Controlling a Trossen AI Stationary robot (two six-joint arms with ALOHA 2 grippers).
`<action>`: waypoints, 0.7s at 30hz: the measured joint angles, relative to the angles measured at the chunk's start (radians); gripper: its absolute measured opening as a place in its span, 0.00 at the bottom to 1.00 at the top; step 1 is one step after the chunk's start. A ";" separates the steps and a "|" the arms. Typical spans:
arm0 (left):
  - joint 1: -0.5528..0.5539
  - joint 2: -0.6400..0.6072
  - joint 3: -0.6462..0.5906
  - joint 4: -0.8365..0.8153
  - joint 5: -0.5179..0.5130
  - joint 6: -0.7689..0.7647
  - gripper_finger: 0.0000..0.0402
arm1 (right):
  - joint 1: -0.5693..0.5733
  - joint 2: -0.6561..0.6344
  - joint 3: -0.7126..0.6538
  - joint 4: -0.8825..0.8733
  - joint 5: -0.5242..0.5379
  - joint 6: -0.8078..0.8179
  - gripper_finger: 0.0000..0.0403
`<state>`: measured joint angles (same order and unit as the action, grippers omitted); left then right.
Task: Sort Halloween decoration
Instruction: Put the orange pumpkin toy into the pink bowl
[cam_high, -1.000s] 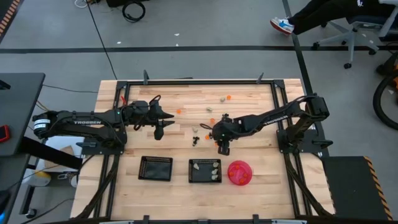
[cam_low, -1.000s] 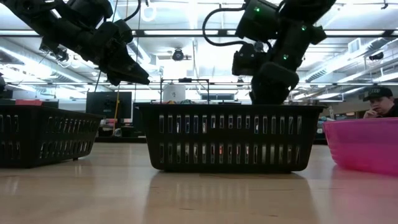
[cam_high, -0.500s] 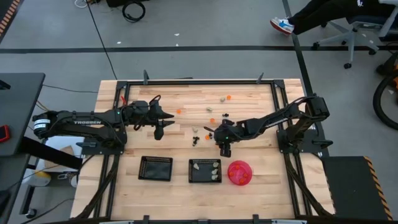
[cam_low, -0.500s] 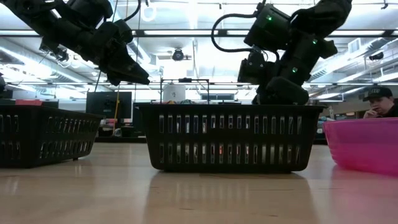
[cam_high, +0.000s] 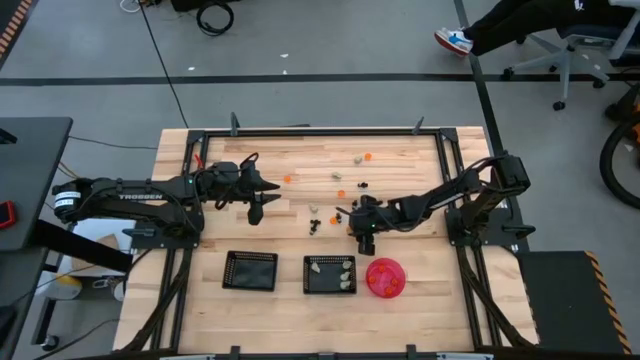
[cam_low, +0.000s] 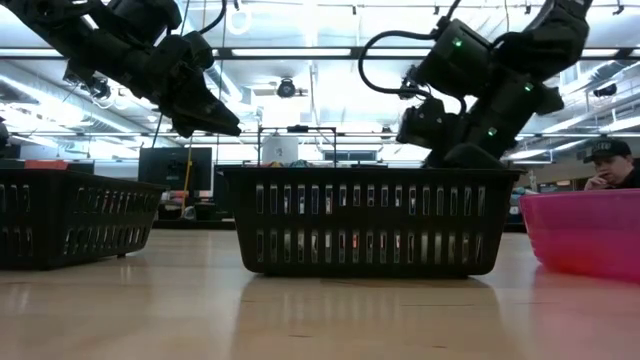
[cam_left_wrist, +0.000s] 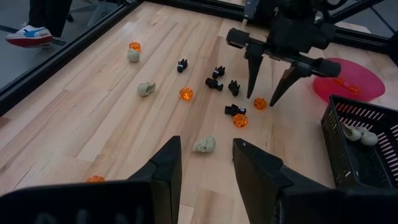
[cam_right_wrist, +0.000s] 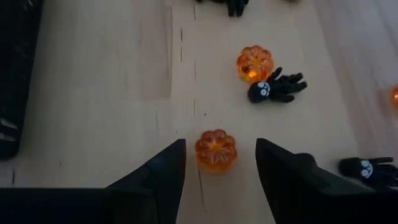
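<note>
The right gripper picks up the orange pumpkin by its opposite ribbed sides next, to sort it into the pink bowl (cam_high: 386, 278).
Small Halloween decoration pieces lie scattered on the wooden table: orange pumpkins (cam_left_wrist: 185, 93), black figures (cam_left_wrist: 217, 81) and cream skulls (cam_left_wrist: 146, 89). My right gripper (cam_right_wrist: 219, 146) is open and low over the table's middle (cam_high: 362, 242). Its fingers stand on either side of one orange pumpkin (cam_right_wrist: 216, 149) without touching it, which the left wrist view shows too (cam_left_wrist: 260, 103). My left gripper (cam_left_wrist: 207, 165) waits open above the table's left half (cam_high: 255, 208); beyond its fingers lies a cream skull (cam_left_wrist: 204, 145).
Near the front edge stand a black mesh tray (cam_high: 250, 270), a second mesh tray (cam_high: 329, 262) holding cream skulls, and a pink bowl (cam_high: 386, 278) with orange pieces. A second orange pumpkin (cam_right_wrist: 254, 63) and a black figure (cam_right_wrist: 277, 87) lie just beyond the straddled one.
My right gripper has sunk toward the table and tipped more steeply downward, down around the orange pumpkin. My left arm has kept still.
</note>
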<state>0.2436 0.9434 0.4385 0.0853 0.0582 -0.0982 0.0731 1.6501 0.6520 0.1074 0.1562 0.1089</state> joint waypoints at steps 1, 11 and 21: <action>0.000 0.000 0.000 0.000 0.000 0.000 0.29 | 0.000 0.000 -0.007 0.016 0.000 0.000 0.49; 0.000 0.000 0.000 0.000 0.000 0.000 0.29 | 0.000 0.020 -0.072 0.156 0.000 0.030 0.49; 0.000 0.000 0.000 0.000 0.000 -0.004 0.29 | 0.003 0.102 -0.069 0.253 0.006 0.056 0.49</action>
<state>0.2436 0.9433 0.4384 0.0856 0.0581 -0.1020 0.0765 1.7519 0.5827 0.3603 0.1624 0.1653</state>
